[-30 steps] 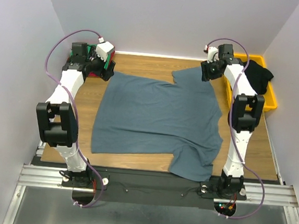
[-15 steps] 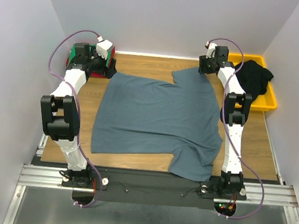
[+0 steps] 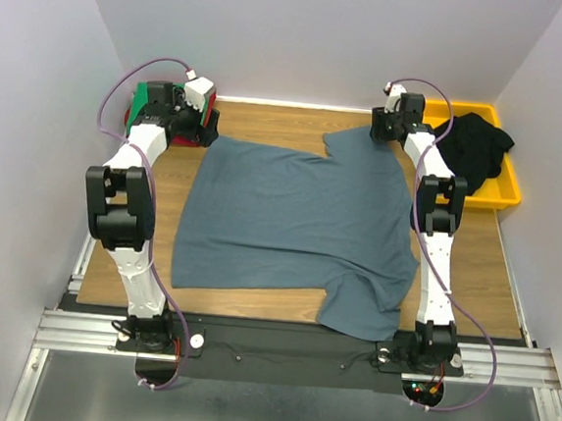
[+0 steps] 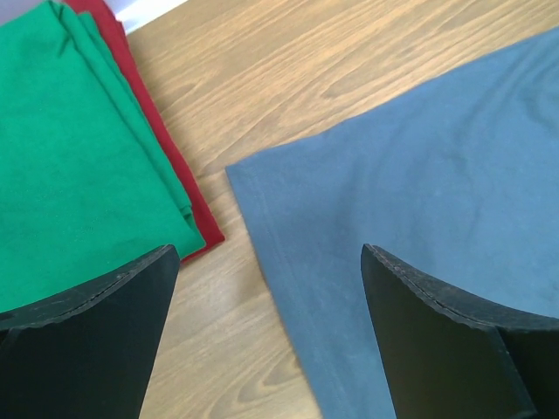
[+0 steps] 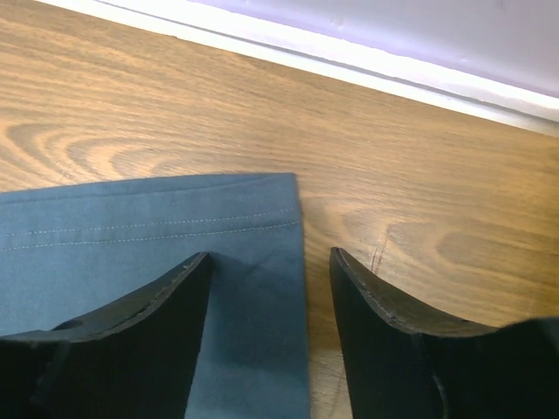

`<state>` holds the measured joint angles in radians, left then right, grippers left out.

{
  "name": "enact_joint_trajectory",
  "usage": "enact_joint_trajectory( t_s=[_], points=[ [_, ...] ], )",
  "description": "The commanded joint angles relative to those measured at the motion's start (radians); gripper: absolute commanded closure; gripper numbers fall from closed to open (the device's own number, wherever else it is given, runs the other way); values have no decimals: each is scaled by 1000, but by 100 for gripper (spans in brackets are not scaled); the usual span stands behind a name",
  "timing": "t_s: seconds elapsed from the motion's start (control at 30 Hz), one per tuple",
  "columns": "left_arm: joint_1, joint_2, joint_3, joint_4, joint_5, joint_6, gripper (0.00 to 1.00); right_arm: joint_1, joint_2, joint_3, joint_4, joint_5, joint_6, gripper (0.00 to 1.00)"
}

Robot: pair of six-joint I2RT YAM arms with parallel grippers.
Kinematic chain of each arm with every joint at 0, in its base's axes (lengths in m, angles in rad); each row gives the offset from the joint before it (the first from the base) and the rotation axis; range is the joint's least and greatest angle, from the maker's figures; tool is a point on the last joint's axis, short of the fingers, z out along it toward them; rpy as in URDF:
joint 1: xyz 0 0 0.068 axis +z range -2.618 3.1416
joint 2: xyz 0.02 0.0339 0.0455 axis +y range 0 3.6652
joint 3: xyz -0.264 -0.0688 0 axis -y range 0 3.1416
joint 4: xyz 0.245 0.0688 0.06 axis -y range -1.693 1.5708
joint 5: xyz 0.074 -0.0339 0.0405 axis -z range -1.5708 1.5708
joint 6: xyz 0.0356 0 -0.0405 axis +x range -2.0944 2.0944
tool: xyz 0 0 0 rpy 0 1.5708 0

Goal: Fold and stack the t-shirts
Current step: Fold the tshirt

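The fingers of my right gripper straddle the t-shirt's sleeve edge, one denting cloth, the other at the wood, so my right gripper closes on the t-shirt next.
A slate blue-grey t-shirt (image 3: 295, 222) lies spread flat on the wooden table. My left gripper (image 3: 201, 130) is open above the shirt's far-left corner (image 4: 253, 179), its jaws straddling the hem edge. A folded green t-shirt (image 4: 61, 157) lies on a folded red one (image 4: 166, 148) just left of it. My right gripper (image 3: 381, 133) is open over the shirt's far-right sleeve corner (image 5: 262, 218), jaws either side of the sleeve edge. A black t-shirt (image 3: 476, 141) lies in the yellow bin.
The yellow plastic bin (image 3: 505, 186) stands at the back right by the wall. The green and red stack (image 3: 158, 101) sits at the back left corner. A white baseboard (image 5: 349, 57) runs along the back wall.
Both arms have stretched further toward the back. The left gripper is still moving above the shirt's far-left corner, while the right one has settled at the far-right sleeve corner. The shirt has not moved.
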<state>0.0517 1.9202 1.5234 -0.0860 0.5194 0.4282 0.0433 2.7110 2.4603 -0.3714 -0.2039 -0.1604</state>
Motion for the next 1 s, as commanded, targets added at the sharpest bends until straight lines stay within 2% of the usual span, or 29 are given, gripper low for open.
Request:
enact_joint_trajectory(
  t_s=[0.0, 0.07, 0.1, 0.23, 0.3, 0.4, 0.6, 0.87, 0.97],
  points=[
    [-3, 8, 79, -9, -27, 4, 2, -2, 39, 11, 46, -25, 7, 42],
    [-3, 34, 96, -11, -35, 6, 2, -3, 38, -13, 48, -35, 2, 51],
    [-3, 48, 116, -9, -38, 6, 2, -2, 38, -17, 46, -41, -2, 62],
    [-9, 123, 200, -29, -4, 12, 2, -2, 24, -29, 46, -60, -19, 92],
    [-24, 174, 250, -52, -13, 50, 2, -2, 9, -24, 46, -58, -30, 99],
    [-47, 226, 325, -55, -24, 86, 4, -2, -22, -23, 51, -42, -41, 99],
    [-49, 388, 561, -116, 2, 89, 15, -3, -68, -26, 66, -32, -47, 99],
    [-47, 487, 627, -172, 1, 126, 25, -3, -80, -43, 72, -23, -62, 99],
    [-49, 520, 681, -238, 14, 152, 30, -2, -82, -46, 74, -25, -65, 99]
  ],
)
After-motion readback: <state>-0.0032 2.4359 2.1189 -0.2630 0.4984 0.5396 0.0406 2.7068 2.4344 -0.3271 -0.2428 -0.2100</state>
